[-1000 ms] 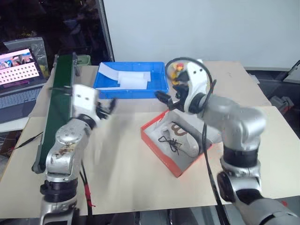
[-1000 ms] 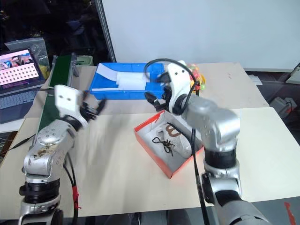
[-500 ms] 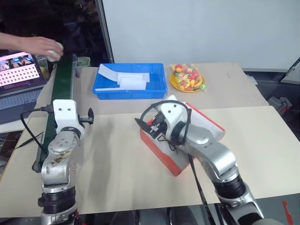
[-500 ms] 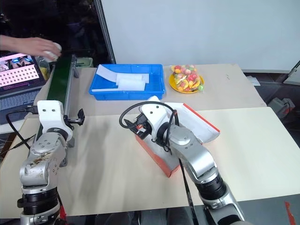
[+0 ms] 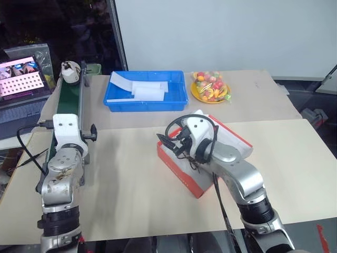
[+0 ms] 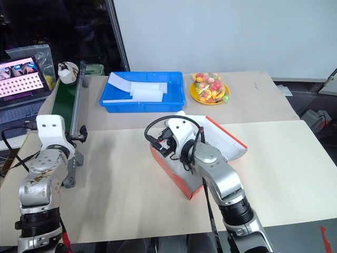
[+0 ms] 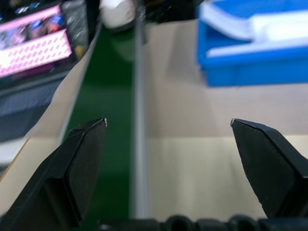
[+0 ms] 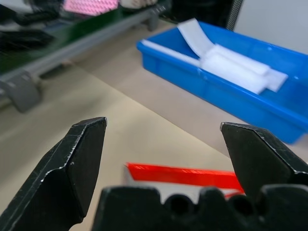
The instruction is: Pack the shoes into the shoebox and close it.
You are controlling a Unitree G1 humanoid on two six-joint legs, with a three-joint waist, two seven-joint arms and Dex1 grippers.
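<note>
My left fingers stop short of the white shoe (image 7: 118, 13), over the green conveyor (image 7: 111, 106), so closing now would miss. My left gripper should lower about 3 cm first, then close on the shoe once it is between the fingers.
One white shoe (image 5: 69, 71) lies on the far end of the green conveyor (image 5: 68, 105); the left wrist view shows this shoe (image 7: 117, 10) ahead of the fingers. The red-orange shoebox (image 5: 176, 164) stands open mid-table, its lid (image 5: 234, 141) leaning out to the right. My right arm covers most of the box's inside. My right gripper (image 8: 163, 124) is open and empty, hanging just past the box's near-left red rim (image 8: 183, 175). My left gripper (image 7: 168, 122) is open and empty too, low over the conveyor's near part.
A blue tray (image 5: 118, 100) with white foam pieces sits behind the shoebox. A yellow plate of colourful sweets (image 5: 210, 87) is to its right. A laptop (image 5: 21, 74) stands at the far left, beyond the conveyor.
Both arms have come down. My left gripper swung left to the conveyor and opened wider. A person's hand reached the conveyor's far end half a second ago; it is gone and a shoe lies there.
</note>
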